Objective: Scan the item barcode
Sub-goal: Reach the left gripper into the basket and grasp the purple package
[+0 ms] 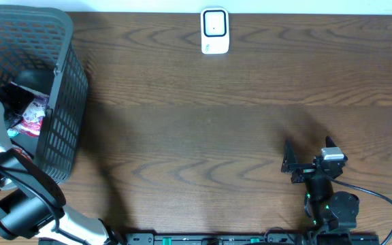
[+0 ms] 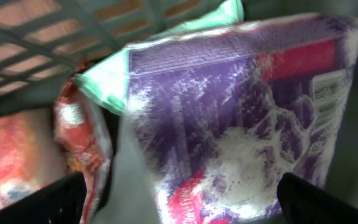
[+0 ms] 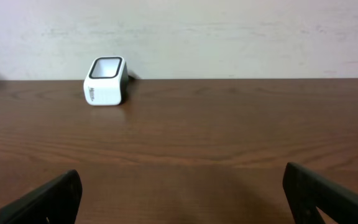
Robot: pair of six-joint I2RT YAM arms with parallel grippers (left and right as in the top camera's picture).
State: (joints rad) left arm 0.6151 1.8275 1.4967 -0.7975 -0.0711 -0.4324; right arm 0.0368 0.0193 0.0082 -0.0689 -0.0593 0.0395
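Note:
I will pinch the purple packet (image 2: 241, 112) across its near end (image 2: 221, 190) next with my left gripper. The white printed label then stays uncovered for the barcode scan.
A purple packet (image 2: 241, 112) with red and white print fills the left wrist view, inside the basket (image 1: 63, 102). A white printed label (image 2: 328, 87) shows near its right edge, too blurred to read. My left gripper (image 2: 179, 202) is open, low inside the basket, with its fingers wide on either side of the packet's near end. The white scanner (image 1: 215, 30) stands at the table's far edge, and is also seen as the scanner (image 3: 105, 81) in the right wrist view. My right gripper (image 1: 290, 163) is open over the table at the front right, holding nothing.
The grey plastic basket sits at the table's left end with other packets in it: a red one (image 2: 79, 137) and a green-edged one (image 2: 104, 81) beside the purple packet. The left arm (image 1: 5, 177) reaches in from the front left corner.

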